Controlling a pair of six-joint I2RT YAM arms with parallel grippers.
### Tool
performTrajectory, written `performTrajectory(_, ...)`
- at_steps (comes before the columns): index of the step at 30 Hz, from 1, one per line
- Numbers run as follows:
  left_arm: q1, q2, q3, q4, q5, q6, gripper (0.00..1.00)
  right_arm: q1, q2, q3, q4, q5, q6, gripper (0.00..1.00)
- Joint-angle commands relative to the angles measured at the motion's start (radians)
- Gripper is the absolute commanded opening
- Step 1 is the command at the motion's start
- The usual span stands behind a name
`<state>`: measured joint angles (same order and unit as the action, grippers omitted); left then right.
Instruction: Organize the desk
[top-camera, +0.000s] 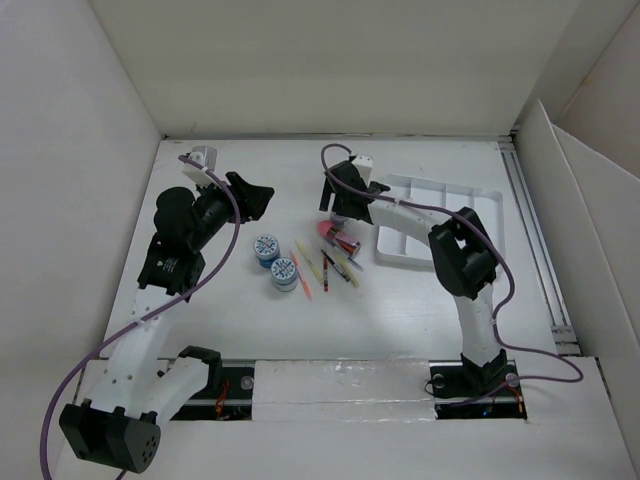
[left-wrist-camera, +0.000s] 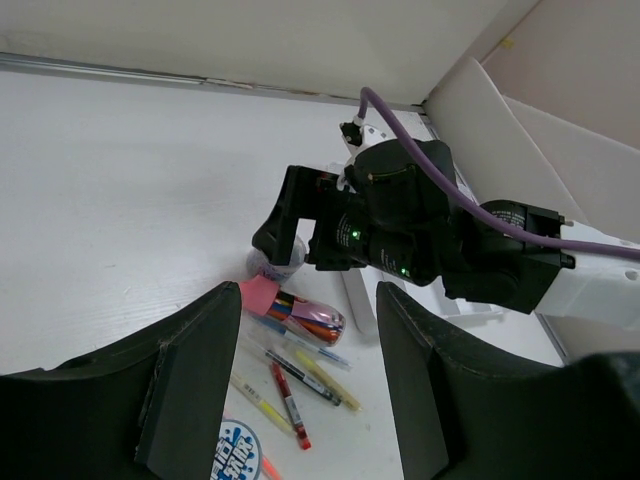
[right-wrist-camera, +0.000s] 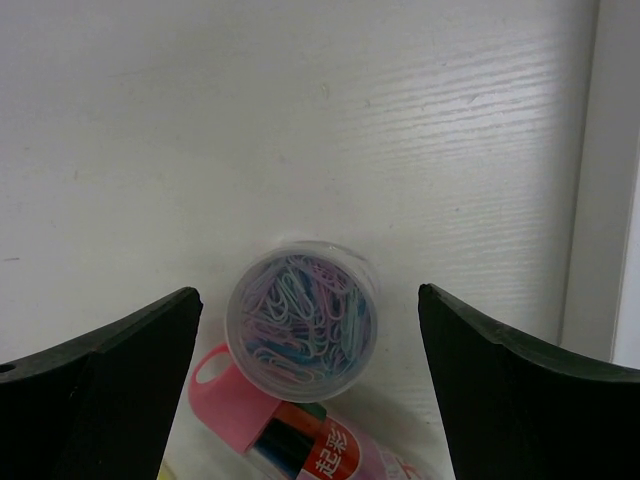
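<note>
Both fingers reach down past the tub's rim, with white tabletop beside each finger. My right gripper should close on the clear tub now.
The desk (top-camera: 420, 300) is a white tabletop. A clear round tub of coloured paper clips (right-wrist-camera: 300, 312) stands on it, touching a pink-capped tube of coloured pens (right-wrist-camera: 318, 462) lying beside it. My right gripper (right-wrist-camera: 307, 292) is open directly over the tub, one jaw on each side, with gaps to both. The left wrist view shows that gripper (left-wrist-camera: 277, 238) low at the tub's top (left-wrist-camera: 272, 264). My left gripper (top-camera: 252, 194) is open and empty, above the desk left of the pile, looking at the pen tube (left-wrist-camera: 308, 316).
Several loose pens and highlighters (top-camera: 322, 266) lie fanned out mid-desk. Two round blue-and-white containers (top-camera: 265, 248) (top-camera: 285, 277) stand to their left. A white compartment tray (top-camera: 470, 200) sits right of my right gripper. White walls enclose the desk.
</note>
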<state>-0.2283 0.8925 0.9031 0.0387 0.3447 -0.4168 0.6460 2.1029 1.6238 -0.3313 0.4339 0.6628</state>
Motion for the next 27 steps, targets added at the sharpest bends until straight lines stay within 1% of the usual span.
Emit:
performTrajectory(1, -0.002, -0.018, 0.010, 0.033, 0.014, 0.006, 0.53, 0.017, 0.009, 0.048, -0.018, 0.017, 0.006, 0.94)
performTrajectory(5, -0.002, -0.026, 0.008, 0.044, 0.020, 0.001, 0.53, 0.017, 0.022, 0.051, -0.032, 0.020, 0.017, 0.89)
performTrajectory(6, -0.002, -0.023, 0.008, 0.043, 0.020, 0.003, 0.53, 0.017, 0.020, 0.045, -0.023, 0.020, 0.020, 0.85)
performTrajectory(9, -0.002, -0.024, 0.003, 0.046, 0.033, 0.000, 0.53, 0.017, 0.020, 0.033, -0.011, 0.022, 0.024, 0.71)
performTrajectory(12, -0.002, -0.017, 0.010, 0.046, 0.027, 0.000, 0.53, 0.017, 0.006, 0.041, -0.009, 0.031, 0.029, 0.63)
performTrajectory(14, -0.002, -0.013, 0.019, 0.033, 0.027, 0.003, 0.52, 0.017, -0.018, 0.028, 0.009, 0.045, 0.031, 0.61)
performTrajectory(15, -0.002, -0.017, 0.016, 0.038, 0.030, 0.004, 0.52, 0.017, -0.032, 0.024, 0.026, 0.051, 0.032, 0.58)
performTrajectory(17, -0.002, -0.021, 0.010, 0.046, 0.028, 0.003, 0.52, 0.017, -0.079, 0.015, 0.037, 0.057, 0.038, 0.58)
performTrajectory(22, -0.002, -0.007, 0.013, 0.041, 0.036, 0.000, 0.52, 0.017, -0.213, -0.042, 0.130, 0.069, 0.035, 0.57)
performTrajectory(24, -0.002, -0.012, 0.013, 0.043, 0.033, 0.001, 0.52, 0.006, -0.273, -0.068, 0.144, 0.097, 0.035, 0.57)
performTrajectory(25, -0.002, -0.006, 0.020, 0.037, 0.021, 0.004, 0.52, -0.023, -0.306, -0.093, 0.150, 0.129, 0.035, 0.58)
performTrajectory(27, -0.002, -0.009, 0.019, 0.033, 0.023, 0.004, 0.52, -0.037, -0.339, -0.120, 0.162, 0.135, 0.041, 0.58)
